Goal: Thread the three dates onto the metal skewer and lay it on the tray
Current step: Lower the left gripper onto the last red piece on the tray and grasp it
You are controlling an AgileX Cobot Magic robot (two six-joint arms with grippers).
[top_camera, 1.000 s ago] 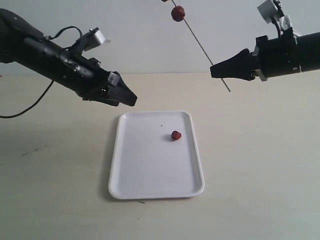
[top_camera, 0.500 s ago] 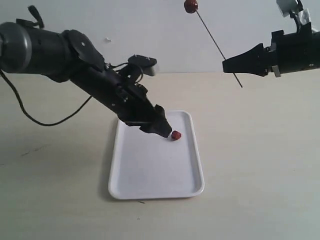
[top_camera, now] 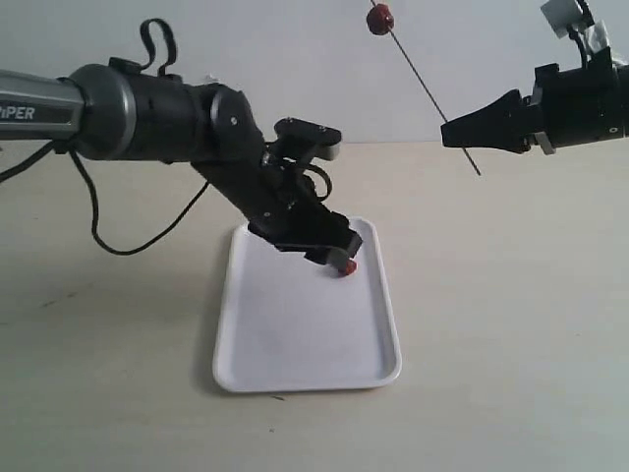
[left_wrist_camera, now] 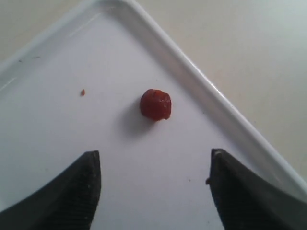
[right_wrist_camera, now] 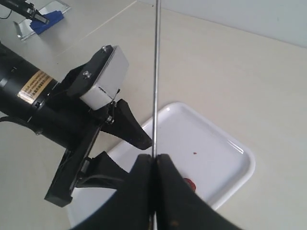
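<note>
Next, my left gripper grabs the last loose date by its round sides, to thread the date onto the metal skewer [top_camera: 432, 98].
One loose date [left_wrist_camera: 155, 104] lies on the white tray [top_camera: 295, 344], near its far right rim; it peeks out under my left gripper [top_camera: 344, 258] as a date [top_camera: 348, 269]. That gripper [left_wrist_camera: 154, 191] hovers just over the tray, open, jaws wide either side of the date and short of it. My right gripper [top_camera: 450, 133] is shut on the metal skewer [top_camera: 432, 98], holding it tilted high at the right. Another date [top_camera: 380, 18] sits threaded on its upper part. From the right wrist the skewer [right_wrist_camera: 154, 72] rises out of the shut right gripper [right_wrist_camera: 154, 158], and the tray date [right_wrist_camera: 190, 184] shows partly behind a finger.
A beige table [top_camera: 511, 324] surrounds the tray. A tiny dark speck [left_wrist_camera: 82, 92] lies on the tray near the date. The left arm's black cable [top_camera: 118, 241] trails over the table. A blue-and-metal object [right_wrist_camera: 41, 21] lies far off.
My left arm has swung right and down over the tray until its open jaws were above and just short of the loose date. The right gripper and skewer shifted slightly right and stay raised.
</note>
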